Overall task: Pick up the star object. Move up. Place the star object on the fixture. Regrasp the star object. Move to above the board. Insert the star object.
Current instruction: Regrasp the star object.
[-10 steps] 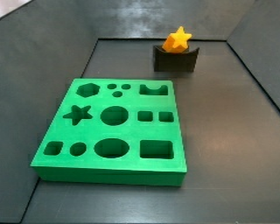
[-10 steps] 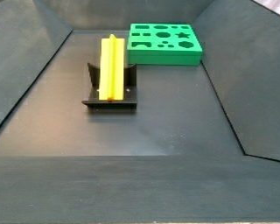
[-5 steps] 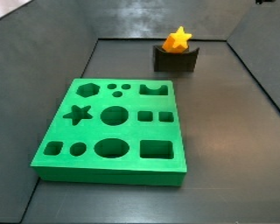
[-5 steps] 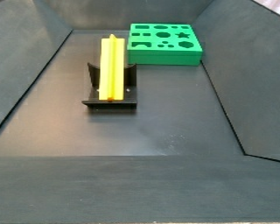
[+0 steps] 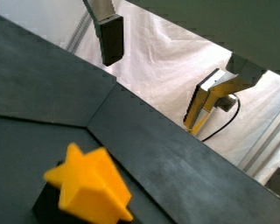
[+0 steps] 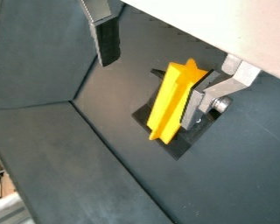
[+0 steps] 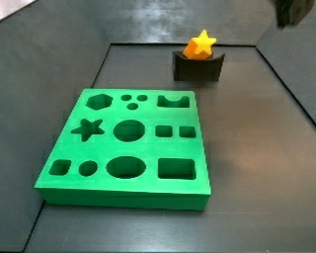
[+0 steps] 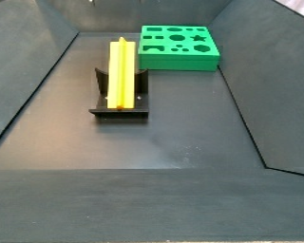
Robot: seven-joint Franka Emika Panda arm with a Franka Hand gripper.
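I will grip the star object's long sides, leaving its star-shaped end free for the green board (image 7: 127,148).
The orange-yellow star object (image 8: 121,68) lies lengthwise in the notch of the small dark fixture (image 8: 118,107). It shows end-on as a star (image 7: 200,43) on the fixture (image 7: 197,69) in a side view. The green board (image 7: 127,148) with its cut-out holes lies apart from it on the floor and also shows in a side view (image 8: 180,47). My gripper (image 7: 292,10) hangs high at the picture's upper right, away from the star. In both wrist views the gripper (image 6: 164,66) (image 5: 171,61) is open and empty, with the star object (image 6: 171,101) (image 5: 90,184) far below it.
Dark sloping walls (image 8: 28,85) enclose the grey floor (image 8: 180,133). Beyond a wall, a wrist view shows white cloth (image 5: 166,70) and a cable.
My gripper has come further into the upper right corner of a side view. The star object, fixture and board have not moved.
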